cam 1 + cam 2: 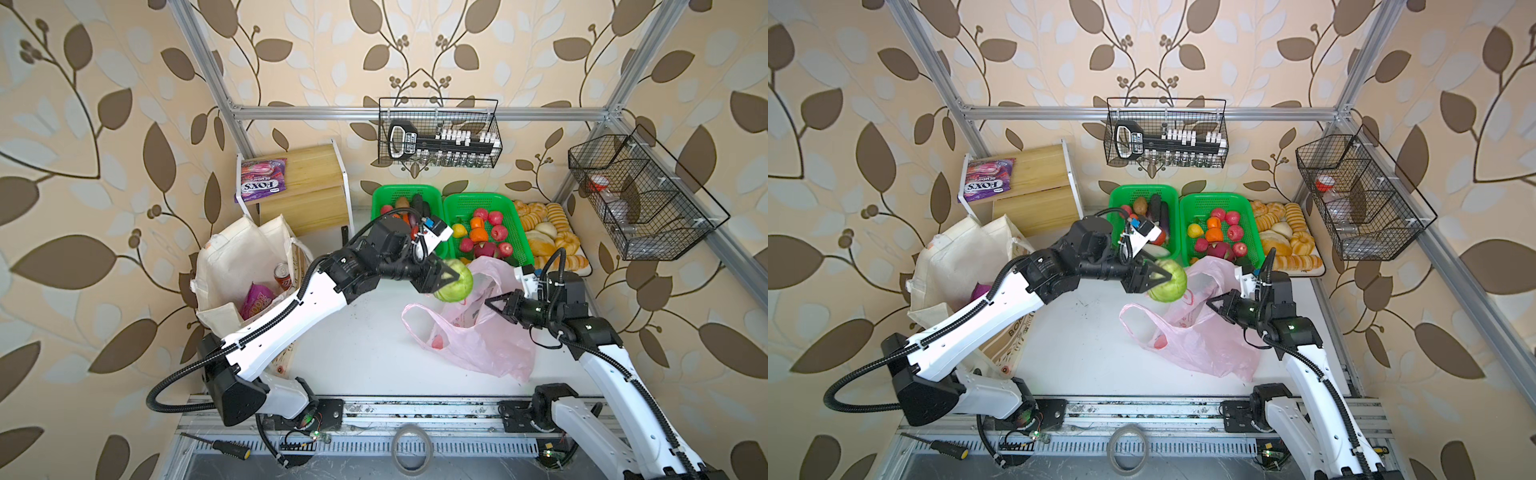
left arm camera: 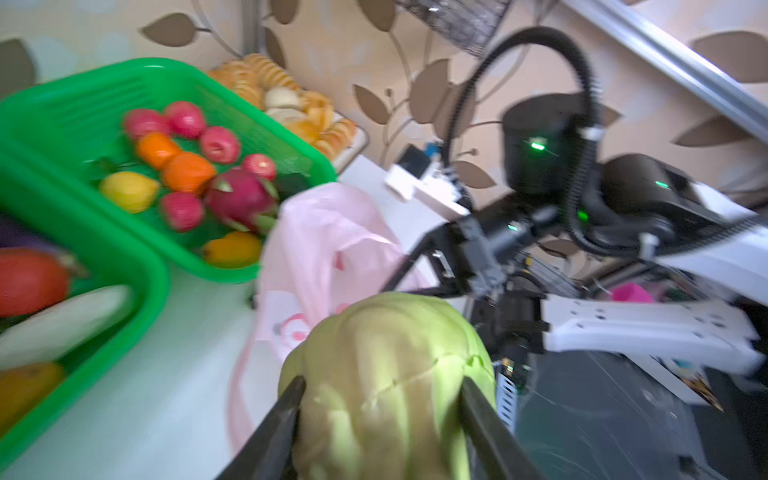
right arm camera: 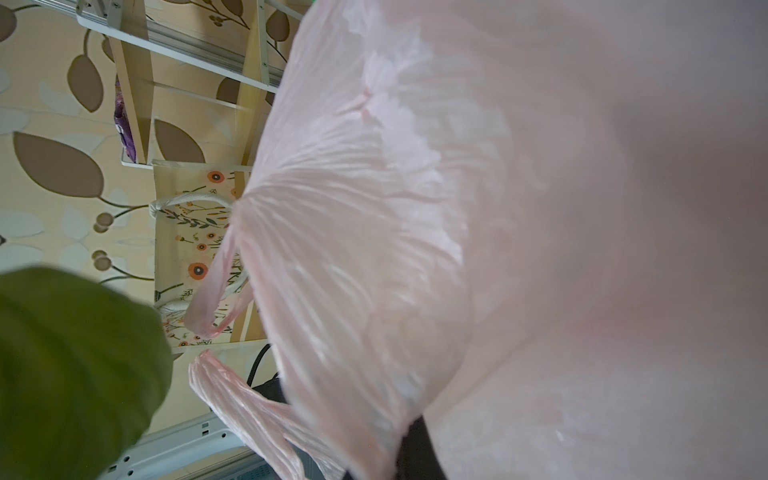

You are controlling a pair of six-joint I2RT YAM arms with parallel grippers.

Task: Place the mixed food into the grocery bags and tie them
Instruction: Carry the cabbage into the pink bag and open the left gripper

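The cabbage point(image 1: 457, 286) would drop onto the pink bag's slack rim now. My left gripper should release it only once I lower it about 9 cm and move it about 2 cm outward, into the bag's opening.
My left gripper point(image 1: 453, 279) point(image 2: 382, 380) is shut on the green cabbage point(image 1: 457, 286) point(image 1: 1169, 281) point(image 2: 390, 365) and holds it in the air over the raised mouth of the pink plastic bag point(image 1: 478, 345) point(image 1: 1196, 345) point(image 3: 374, 208). My right gripper point(image 1: 492, 300) point(image 1: 1212, 302) is shut on that bag's upper edge and holds it up. A red vegetable point(image 1: 437, 341) shows through the bag's film. At the left stands the cream canvas tote point(image 1: 232, 266) point(image 3: 187, 232), with a red drink can point(image 1: 282, 276) and a purple packet point(image 1: 255, 299) inside it. A brown potato point(image 1: 1140, 203) lies in the left green basket.
Two green baskets point(image 1: 382, 195) point(image 1: 478, 197) of vegetables and fruit stand at the back, with a tray of bread rolls point(image 1: 548, 237) to their right. A wooden shelf point(image 1: 316, 174) carries a purple-pink FOX'S packet point(image 1: 262, 178). Wire baskets point(image 1: 440, 133) point(image 1: 640, 195) hang on the frame.
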